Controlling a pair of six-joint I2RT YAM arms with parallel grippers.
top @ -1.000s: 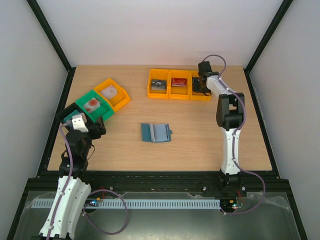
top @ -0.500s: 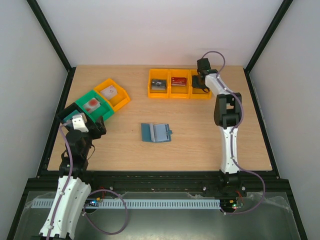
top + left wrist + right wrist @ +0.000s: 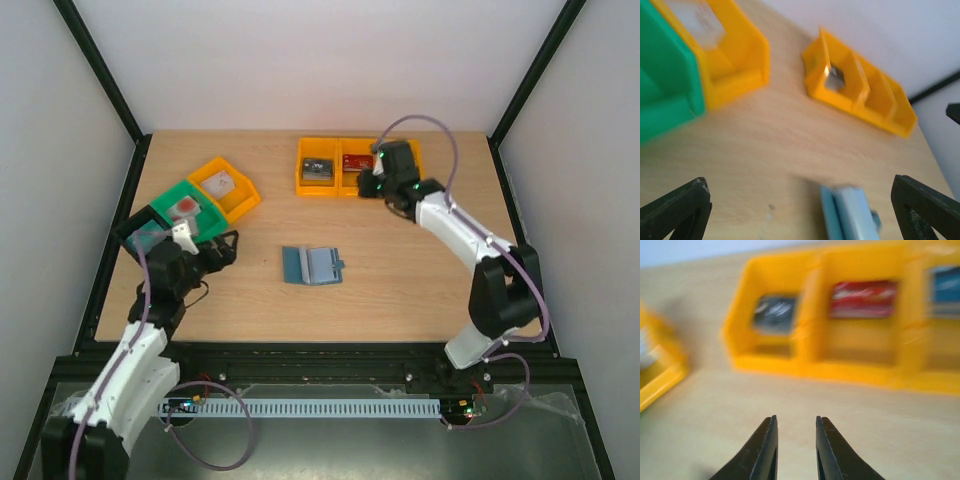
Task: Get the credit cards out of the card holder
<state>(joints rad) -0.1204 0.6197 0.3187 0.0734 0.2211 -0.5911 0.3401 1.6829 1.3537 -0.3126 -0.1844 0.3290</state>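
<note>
The pockets will stay free for taking the credit cards out, as the left gripper will grab the nearest teal-blue edge of the card holder (image 3: 312, 265) next.
The teal-blue card holder (image 3: 312, 265) lies open on the table's middle, pale pocketed side up; its edge shows low in the left wrist view (image 3: 850, 212). My left gripper (image 3: 226, 249) is open wide and empty, left of the holder and apart from it (image 3: 799, 182). My right gripper (image 3: 371, 186) hovers just in front of the orange bins, jaws a narrow gap apart, empty (image 3: 795, 419). A dark grey card (image 3: 776, 313), a red card (image 3: 862, 299) and a blue card (image 3: 946, 287) lie in separate orange bin compartments.
The row of orange bins (image 3: 330, 185) stands at the back centre. At the left stand a yellow bin (image 3: 238, 200) with a white card (image 3: 222, 183), a green bin (image 3: 200, 222) with a card (image 3: 185, 208), and a black bin holding a teal card (image 3: 147, 238).
My right arm swung left and nearer, from the rightmost orange bin to in front of the middle bins. My left arm reached forward and right toward the card holder.
</note>
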